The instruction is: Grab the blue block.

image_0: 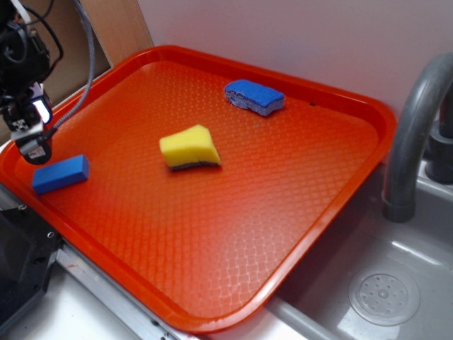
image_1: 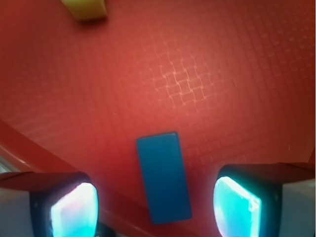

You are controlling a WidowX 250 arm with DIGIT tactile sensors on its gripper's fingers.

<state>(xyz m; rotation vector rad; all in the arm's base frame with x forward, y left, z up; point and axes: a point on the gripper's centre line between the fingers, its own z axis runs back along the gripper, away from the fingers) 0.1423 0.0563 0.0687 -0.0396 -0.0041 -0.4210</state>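
My fingers hover above the blue block [image_1: 164,177], red tray [image_1: 203,190] showing between them, so closing now would miss. My gripper lowers first, then closes on the block.
The blue block [image_0: 61,173] lies flat on the orange tray [image_0: 283,212] near its left rim. In the wrist view the blue block [image_1: 163,177] lies lengthwise between my two fingers, with space on both sides. My gripper [image_0: 34,147] hangs just above and left of the block, over the tray's left edge. My gripper [image_1: 155,212] is open and empty, its glowing pads [image_1: 74,210] wide apart.
A yellow sponge [image_0: 189,147] lies mid-tray; its corner shows in the wrist view [image_1: 86,8]. A blue wavy-edged sponge [image_0: 254,96] lies at the tray's back. A grey faucet [image_0: 414,127] and sink [image_0: 382,283] stand to the right. The tray's raised rim [image_1: 29,143] runs close to the block.
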